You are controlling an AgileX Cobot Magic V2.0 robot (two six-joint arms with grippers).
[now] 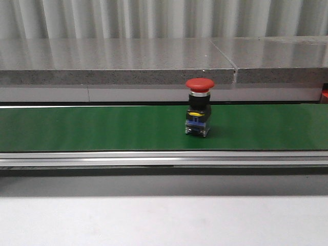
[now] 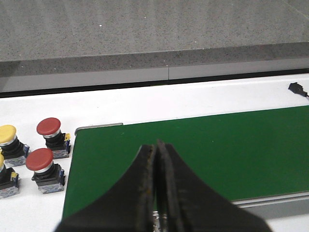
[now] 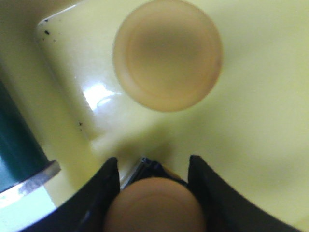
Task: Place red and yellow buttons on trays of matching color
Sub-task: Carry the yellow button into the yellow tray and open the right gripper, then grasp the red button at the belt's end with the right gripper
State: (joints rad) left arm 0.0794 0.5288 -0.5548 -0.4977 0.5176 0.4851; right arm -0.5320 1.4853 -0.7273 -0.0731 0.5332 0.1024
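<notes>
The yellow button's dark base [image 3: 150, 169] is inside the yellow tray's side [image 3: 67, 116] and the button would rest there, so my right gripper will open.
A red button [image 1: 199, 107] stands upright on the green belt [image 1: 92, 128] in the front view; no gripper shows there. In the right wrist view my right gripper [image 3: 153, 166] is shut on a yellow button [image 3: 154, 203] low over the yellow tray [image 3: 251, 121]. A second yellow button [image 3: 167, 54] stands in that tray just beyond. In the left wrist view my left gripper [image 2: 157, 145] is shut and empty above the belt's end [image 2: 217, 150]. Two red buttons [image 2: 49, 128] [image 2: 40, 160] and a yellow button [image 2: 7, 135] stand on the white table beside it.
A grey stone ledge [image 1: 128, 61] runs behind the belt. The belt's metal rail [image 1: 164, 159] runs along its near side. Another yellow button [image 2: 2, 174] is cut off at the frame edge. A black connector [image 2: 295, 88] lies on the white table.
</notes>
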